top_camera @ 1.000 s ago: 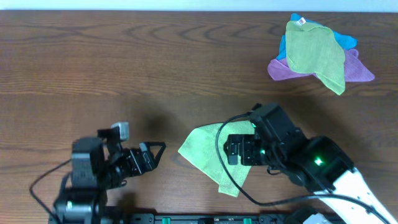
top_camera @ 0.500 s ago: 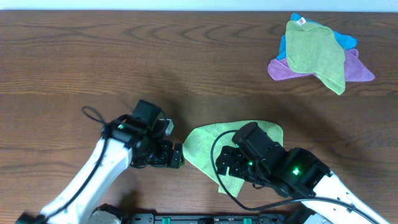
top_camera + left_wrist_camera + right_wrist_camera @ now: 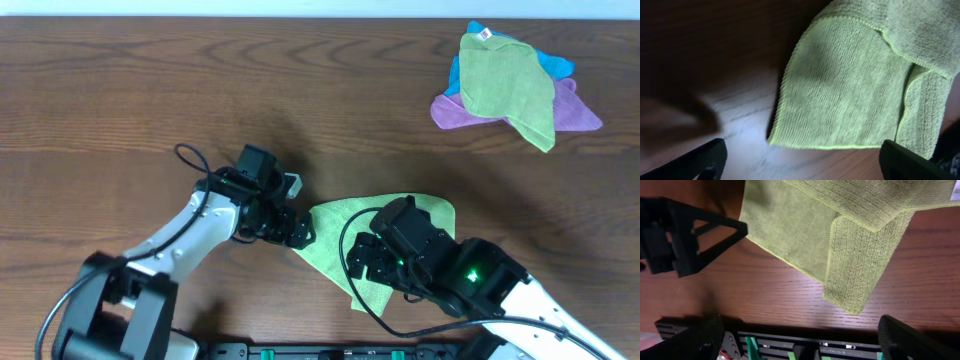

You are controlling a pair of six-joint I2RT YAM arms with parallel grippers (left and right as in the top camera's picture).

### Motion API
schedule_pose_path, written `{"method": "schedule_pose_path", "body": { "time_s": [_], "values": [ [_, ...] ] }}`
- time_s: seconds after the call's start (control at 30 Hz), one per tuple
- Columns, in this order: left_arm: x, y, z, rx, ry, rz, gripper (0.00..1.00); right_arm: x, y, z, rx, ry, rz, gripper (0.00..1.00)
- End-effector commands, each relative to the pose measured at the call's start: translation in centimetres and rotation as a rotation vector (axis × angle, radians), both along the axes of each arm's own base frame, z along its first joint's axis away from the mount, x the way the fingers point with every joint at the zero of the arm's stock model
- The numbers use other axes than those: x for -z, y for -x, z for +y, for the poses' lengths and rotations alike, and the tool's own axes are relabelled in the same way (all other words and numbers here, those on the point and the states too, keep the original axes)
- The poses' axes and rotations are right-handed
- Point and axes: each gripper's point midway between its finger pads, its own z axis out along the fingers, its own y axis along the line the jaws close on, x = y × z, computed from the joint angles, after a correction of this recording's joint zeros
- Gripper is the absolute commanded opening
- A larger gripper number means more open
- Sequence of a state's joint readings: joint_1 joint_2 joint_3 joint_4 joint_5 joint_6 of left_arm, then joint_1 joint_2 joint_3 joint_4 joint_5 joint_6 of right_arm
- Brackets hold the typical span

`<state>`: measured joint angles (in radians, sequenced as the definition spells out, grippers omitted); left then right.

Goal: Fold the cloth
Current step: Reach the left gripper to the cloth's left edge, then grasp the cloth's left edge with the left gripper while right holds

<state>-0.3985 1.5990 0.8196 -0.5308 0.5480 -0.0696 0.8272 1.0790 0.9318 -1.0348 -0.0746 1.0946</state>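
Note:
The lime-green cloth should next be grabbed by its outer corner (image 3: 301,251) (image 3: 775,138), which lies flat on the wood, and the left gripper will do this to spread the cloth for folding.
The lime-green cloth (image 3: 335,225) lies near the table's front, partly folded, with one layer doubled over along its lower right. My left gripper (image 3: 300,232) is open at the cloth's left corner. In the left wrist view that corner (image 3: 850,85) lies flat on the wood just ahead of the open fingers (image 3: 802,156). My right gripper (image 3: 368,262) is open and empty above the cloth's middle and hides part of it. The right wrist view shows the folded flap (image 3: 855,260) ahead of its open fingers (image 3: 800,335), and the left gripper (image 3: 690,235) at the left.
A pile of other cloths lies at the far right: a duller olive-green cloth with a tag (image 3: 505,85) on top of a purple cloth (image 3: 575,115) and a blue cloth (image 3: 558,66). The table's front rail (image 3: 805,345) runs just below the cloth.
My left arm has swung right from the front left up to the cloth's left corner. My right arm moved down and left, uncovering the cloth's upper right part.

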Motion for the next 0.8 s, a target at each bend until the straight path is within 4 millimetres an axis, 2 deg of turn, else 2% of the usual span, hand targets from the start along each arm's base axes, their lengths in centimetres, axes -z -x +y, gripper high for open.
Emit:
{"method": "schedule_pose_path", "body": {
  "time_s": [0.0, 0.17, 0.3, 0.53, 0.6, 0.63, 0.67, 0.7, 0.73, 0.77],
  "values": [
    [0.5, 0.1, -1.3, 0.033, 0.066, 0.04, 0.99, 0.3, -0.1, -0.3, -0.003, 0.024, -0.015, 0.98],
    [0.9, 0.3, -2.4, 0.045, 0.133, 0.074, 0.99, 0.3, -0.3, -0.5, -0.008, 0.037, -0.03, 0.99],
    [1.2, 0.6, -2.5, 0.05, 0.132, 0.093, 1.0, 0.3, -0.4, -0.6, -0.006, 0.041, -0.034, 0.99],
    [1.8, 2.4, -3.2, 0.105, 0.117, 0.138, 1.0, 0.3, -0.5, -0.8, -0.001, 0.051, -0.043, 0.99],
    [2.1, 2.8, -3.4, 0.124, 0.103, 0.136, 0.85, 0.3, -0.5, -0.8, -0.001, 0.052, -0.042, 0.99],
    [2.3, 2.8, -3.3, 0.128, 0.086, 0.133, 0.68, 0.3, -0.5, -0.8, -0.001, 0.052, -0.042, 0.99],
    [2.6, 2.8, -3.1, 0.13, 0.069, 0.13, 0.58, 0.3, -0.5, -0.8, -0.001, 0.052, -0.042, 0.98],
    [3.0, 2.8, -2.8, 0.128, 0.044, 0.126, 0.58, 0.3, -0.5, -0.8, -0.001, 0.053, -0.041, 0.99],
    [3.3, 2.7, -2.6, 0.125, 0.026, 0.125, 0.5, 0.3, -0.5, -0.8, -0.001, 0.053, -0.041, 0.98],
    [3.6, 2.6, -2.3, 0.123, 0.004, 0.12, 0.26, 0.3, -0.5, -0.8, -0.001, 0.053, -0.041, 0.98]
  ]
}}
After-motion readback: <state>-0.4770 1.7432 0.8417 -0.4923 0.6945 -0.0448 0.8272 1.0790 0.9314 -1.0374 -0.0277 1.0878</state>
